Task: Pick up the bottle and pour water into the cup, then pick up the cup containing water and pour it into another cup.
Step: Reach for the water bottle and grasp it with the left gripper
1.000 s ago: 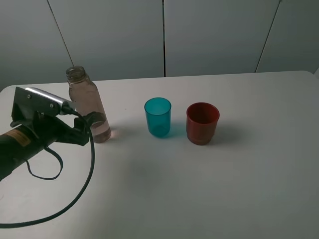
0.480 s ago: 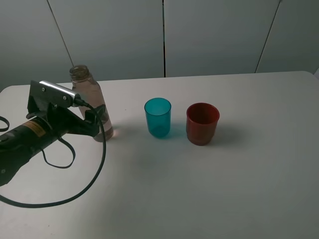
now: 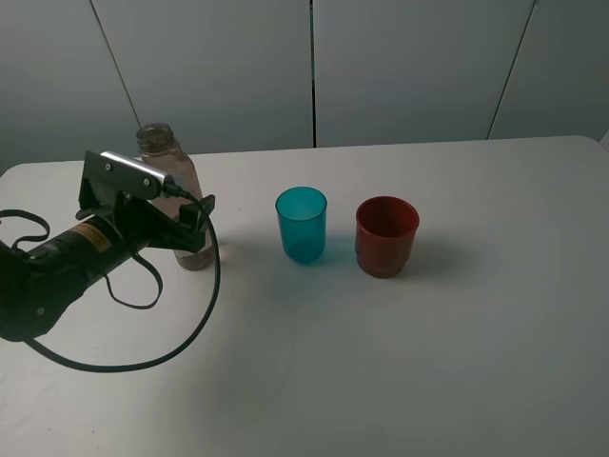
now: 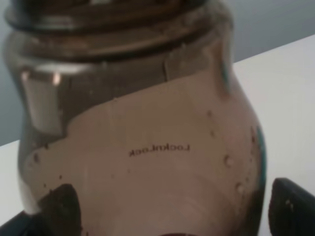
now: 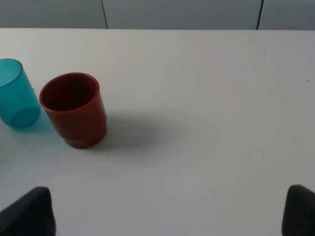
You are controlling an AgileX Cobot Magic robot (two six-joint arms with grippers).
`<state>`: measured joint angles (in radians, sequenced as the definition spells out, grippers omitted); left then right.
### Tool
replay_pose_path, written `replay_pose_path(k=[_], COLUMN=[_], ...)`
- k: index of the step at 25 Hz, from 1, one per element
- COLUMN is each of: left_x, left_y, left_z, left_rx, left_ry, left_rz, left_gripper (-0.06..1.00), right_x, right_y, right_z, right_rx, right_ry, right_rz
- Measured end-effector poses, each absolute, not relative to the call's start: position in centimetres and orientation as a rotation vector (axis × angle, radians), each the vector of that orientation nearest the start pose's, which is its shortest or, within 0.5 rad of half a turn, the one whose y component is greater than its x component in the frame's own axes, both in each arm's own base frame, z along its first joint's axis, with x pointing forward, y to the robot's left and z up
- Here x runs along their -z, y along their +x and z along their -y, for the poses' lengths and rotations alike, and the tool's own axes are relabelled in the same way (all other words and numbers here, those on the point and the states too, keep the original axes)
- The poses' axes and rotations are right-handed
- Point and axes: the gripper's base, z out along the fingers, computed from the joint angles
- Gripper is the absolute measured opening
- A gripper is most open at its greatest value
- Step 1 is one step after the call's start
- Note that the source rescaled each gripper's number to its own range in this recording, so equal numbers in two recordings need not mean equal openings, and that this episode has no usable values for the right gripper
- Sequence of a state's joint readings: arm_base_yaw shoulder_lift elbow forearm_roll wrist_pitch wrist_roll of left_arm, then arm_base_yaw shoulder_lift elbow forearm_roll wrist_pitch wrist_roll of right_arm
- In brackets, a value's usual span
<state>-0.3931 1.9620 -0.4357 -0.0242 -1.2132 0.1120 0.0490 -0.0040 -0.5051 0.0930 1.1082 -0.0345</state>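
Note:
The robot's left gripper should next grab the bottle by its lower body to pour water into the teal cup, which leaves the bottle's opening (image 3: 154,131) free.
The bottle (image 3: 179,174) stands upright at the table's left, smoky brown with liquid inside and no cap. My left gripper (image 3: 189,229) is open with its fingers on either side of the bottle's lower body; in the left wrist view the bottle (image 4: 142,137) fills the frame between the two dark fingertips (image 4: 59,206). The teal cup (image 3: 302,224) stands upright in the middle, and the red-brown cup (image 3: 386,235) stands just right of it. The right wrist view shows both the teal cup (image 5: 17,96) and the red-brown cup (image 5: 75,109), with my right gripper (image 5: 165,211) open and well back from them.
The white table (image 3: 400,362) runs to a grey panelled wall behind. The left arm's black cable (image 3: 143,352) loops over the table in front of the arm. The right arm is outside the exterior view.
My left arm has advanced to the right, bringing its open fingers from beside the bottle to around it. The cups have not moved.

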Motion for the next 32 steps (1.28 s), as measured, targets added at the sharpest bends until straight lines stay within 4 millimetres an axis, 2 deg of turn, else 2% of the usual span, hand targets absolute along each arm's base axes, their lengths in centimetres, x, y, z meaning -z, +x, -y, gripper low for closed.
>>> replay_pose_path(k=[13, 14, 15, 16, 17, 18, 32], left_x=[-8.5, -8.4, -8.4, -8.4, -8.4, -8.4, -8.4], left_y=[28.5, 28.5, 28.5, 28.5, 28.5, 28.5, 28.4], left_z=[11.6, 11.6, 11.6, 11.6, 11.6, 11.6, 11.9], left_rx=[0.170, 0.170, 0.170, 0.170, 0.170, 0.171, 0.188], left_ry=[0.449, 0.449, 0.449, 0.449, 0.449, 0.451, 0.486], left_rz=[-1.760, -1.760, -1.760, -1.760, -1.760, -1.759, -1.751], left_gripper=[0.98, 0.91, 0.72, 0.44, 0.10, 0.03, 0.01], right_x=[-27.5, -27.5, -27.5, -27.5, -27.5, -27.5, -27.5], right_y=[-0.9, -0.9, -0.9, -0.9, -0.9, -0.9, -0.9], right_z=[-0.7, -0.7, -0.7, -0.7, -0.7, -0.7, -0.7], right_rx=[-0.121, -0.121, -0.121, -0.121, -0.121, -0.121, -0.121], right_ry=[-0.094, -0.094, -0.094, -0.094, -0.094, -0.094, -0.094], right_rz=[-2.079, -2.079, -2.079, -2.079, -2.079, -2.079, -2.079])
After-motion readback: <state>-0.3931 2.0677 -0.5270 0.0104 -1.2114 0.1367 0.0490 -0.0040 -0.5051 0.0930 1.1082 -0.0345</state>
